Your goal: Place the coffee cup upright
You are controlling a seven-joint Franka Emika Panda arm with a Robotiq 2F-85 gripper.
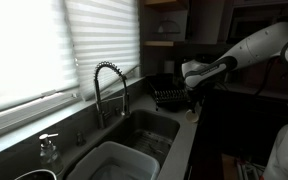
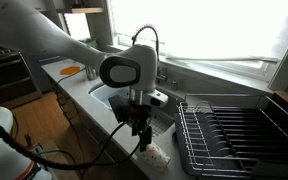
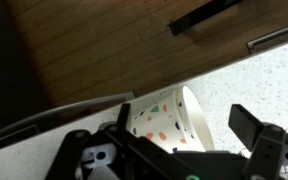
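I should next grab the coffee cup (image 2: 156, 153) by its side at the cup's open rim, one finger inside, leaving its base free to set it upright.
The coffee cup (image 3: 164, 118) is white with small coloured speckles. It lies on its side on the speckled counter, rim towards the right of the wrist view. My gripper (image 3: 184, 128) is open and straddles it, one finger on each side, with a gap showing between the cup and the right finger. In an exterior view the gripper (image 2: 140, 138) points down at the counter's front edge, and the cup (image 2: 156, 153) lies just beneath it, between the sink and the black wire dish rack (image 2: 234, 135). In an exterior view the gripper (image 1: 193, 92) hangs next to the rack (image 1: 168, 97).
The sink holds a large white tub (image 1: 119, 160), with a coiled faucet (image 1: 109, 85) behind it. A soap dispenser (image 1: 49, 148) stands by the window. The counter's front edge (image 3: 94, 105) drops to a wooden floor right beside the cup.
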